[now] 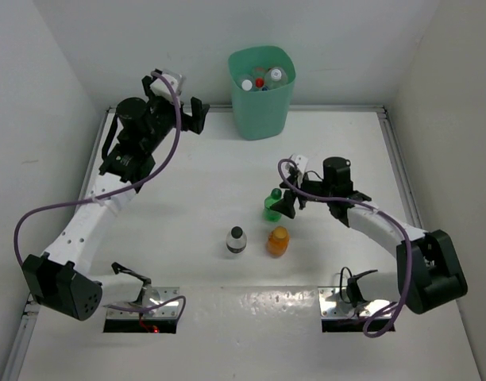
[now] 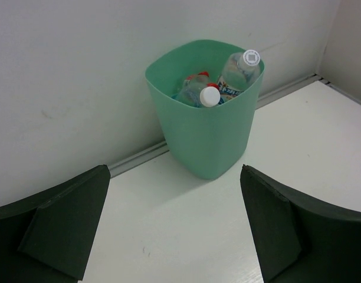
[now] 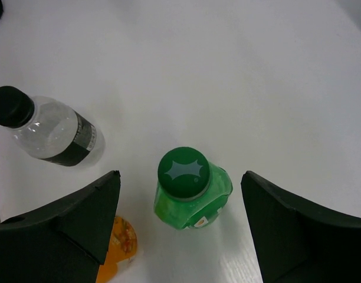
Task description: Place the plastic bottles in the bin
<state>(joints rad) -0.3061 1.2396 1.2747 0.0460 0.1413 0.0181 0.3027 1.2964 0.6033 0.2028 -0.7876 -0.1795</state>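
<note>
Half the cap of the green bottle shows past the fingers, so it is too early to close; my right gripper should move about 3 cm outward and about 1 cm to the left first, then close on the bottle.
The mint-green bin [image 1: 262, 99] stands at the back middle against the wall and holds several clear bottles [image 1: 259, 79]; it also shows in the left wrist view [image 2: 207, 135] with bottles [image 2: 239, 71] inside. Three bottles stand on the table: a green one [image 1: 272, 205], an orange one [image 1: 277, 240] and a clear black-capped one [image 1: 237, 239]. My right gripper [image 1: 281, 203] is open above the green bottle [image 3: 191, 188], fingers on either side without touching it. The orange bottle [image 3: 117, 246] stands in front of it and the black-capped bottle [image 3: 45, 132] to its front left. My left gripper [image 1: 194, 116] is open and empty, left of the bin.
White walls enclose the table on three sides, with a raised rail [image 1: 330, 109] along the back edge. Two metal base plates [image 1: 144, 305] sit at the near edge.
</note>
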